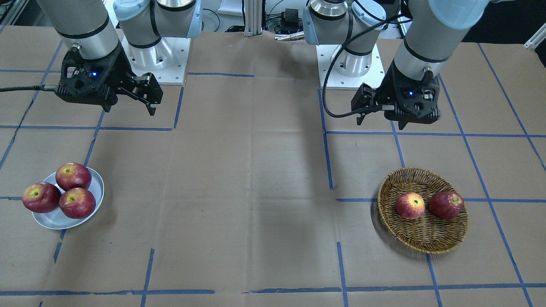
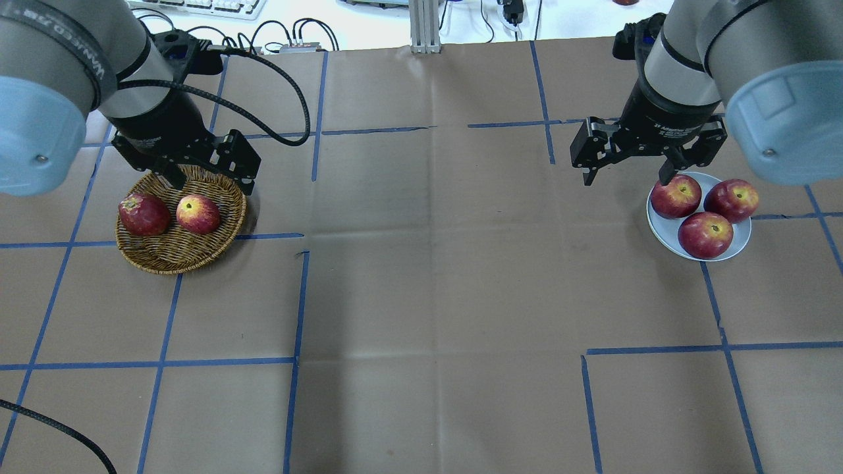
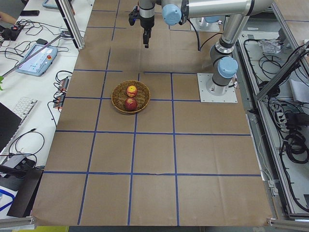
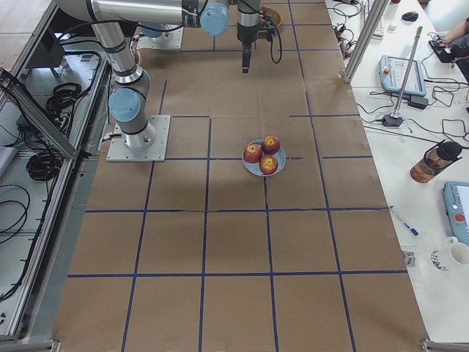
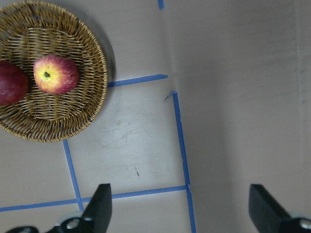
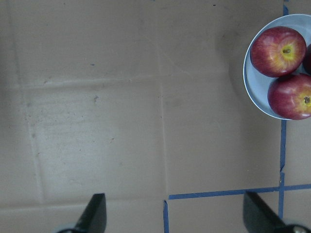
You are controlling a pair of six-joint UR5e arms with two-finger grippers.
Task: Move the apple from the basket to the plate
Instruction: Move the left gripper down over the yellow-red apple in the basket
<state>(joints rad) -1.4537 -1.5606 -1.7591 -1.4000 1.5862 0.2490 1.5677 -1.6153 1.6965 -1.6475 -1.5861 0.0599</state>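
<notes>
The left gripper grabs the pinkish-red apple by its rounded sides next, to transfer the apple from the basket to the plate (image 1: 57, 219).
The apple (image 2: 197, 214), pinkish-red with a yellow blush at the stem, lies in the wicker basket (image 2: 181, 257) beside a darker red apple (image 2: 143, 214). It also shows in the front view (image 1: 410, 205) and in the left wrist view (image 5: 56, 74). My left gripper (image 2: 211, 185) hangs open and empty above the table, just off the basket's rim toward the robot's base. The pale plate (image 2: 658, 224) on the other side holds three dark red apples (image 2: 705, 234). My right gripper (image 2: 625, 178) hangs open and empty, beside the plate toward the table's middle.
The table is covered in brown paper with a blue tape grid (image 2: 299, 296). The arm bases (image 1: 155, 55) stand at the robot's edge of the table. Cables and desks with gear lie beyond the table's edges.
</notes>
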